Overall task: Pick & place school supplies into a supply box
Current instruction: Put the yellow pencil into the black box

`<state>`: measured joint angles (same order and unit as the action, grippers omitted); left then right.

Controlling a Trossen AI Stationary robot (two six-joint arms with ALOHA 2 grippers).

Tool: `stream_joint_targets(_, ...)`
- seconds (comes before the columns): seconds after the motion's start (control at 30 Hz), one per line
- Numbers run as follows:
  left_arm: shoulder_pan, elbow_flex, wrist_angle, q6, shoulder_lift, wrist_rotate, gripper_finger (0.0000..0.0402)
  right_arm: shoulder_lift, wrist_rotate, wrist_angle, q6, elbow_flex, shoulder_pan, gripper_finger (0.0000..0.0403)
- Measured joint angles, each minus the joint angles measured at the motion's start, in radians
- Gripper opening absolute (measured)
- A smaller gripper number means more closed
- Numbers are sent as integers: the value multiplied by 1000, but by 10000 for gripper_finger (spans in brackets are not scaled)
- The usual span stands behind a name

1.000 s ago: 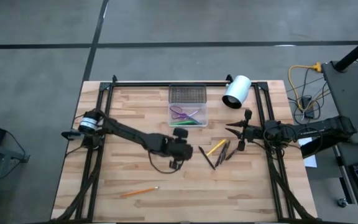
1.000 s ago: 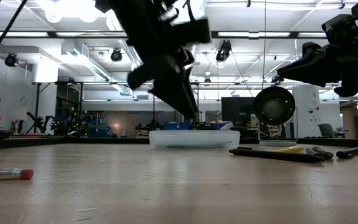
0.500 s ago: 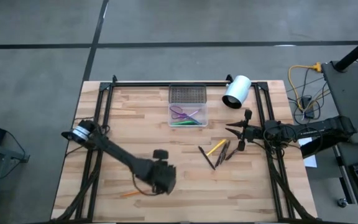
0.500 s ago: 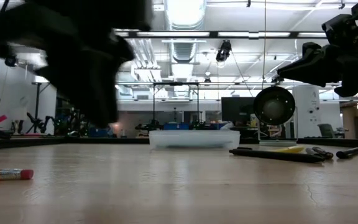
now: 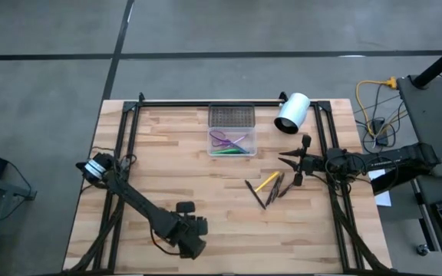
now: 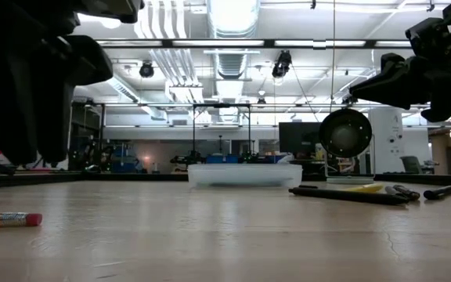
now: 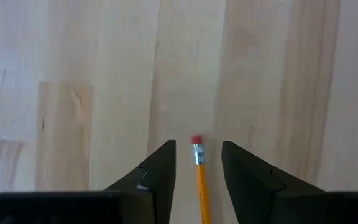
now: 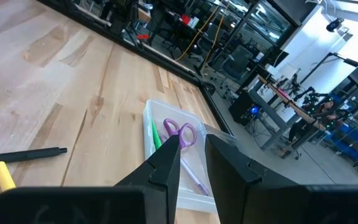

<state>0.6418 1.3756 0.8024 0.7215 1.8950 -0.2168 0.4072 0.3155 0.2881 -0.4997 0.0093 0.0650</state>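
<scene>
The orange pencil needs to go into the supply box, so the left gripper needs to grab it next by its red eraser end.
An orange pencil with a red eraser end lies flat on the wood near the table's front left. My left gripper hangs open over it, pointing down, one finger on each side of the eraser end and touching nothing. The clear supply box stands at the far middle, with purple-handled scissors and a green pen inside. A yellow pencil and dark pens lie loose to the right of centre. My right gripper waits open at the right edge, level above the table.
A white cylinder with a dark opening lies at the far right, beside the box. Black frame rails run along the table's left, right and far edges. Bare wood lies between the orange pencil and the loose pens.
My left gripper has swung from just in front of the supply box toward the table's near edge and to the left, rolling its wrist as it went. It now stands over the orange pencil's eraser end. The pencil has not moved.
</scene>
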Motion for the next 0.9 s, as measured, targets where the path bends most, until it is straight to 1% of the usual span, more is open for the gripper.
stream_joint_targets(0.6, -2, 0, -21, 1, 0, 10, 114, 0, 0, 0, 1, 0, 0, 68)
stream_joint_targets(0.9, -2, -21, -43, 9, 0, 30, 114, 0, 0, 0, 0, 0, 0, 68)
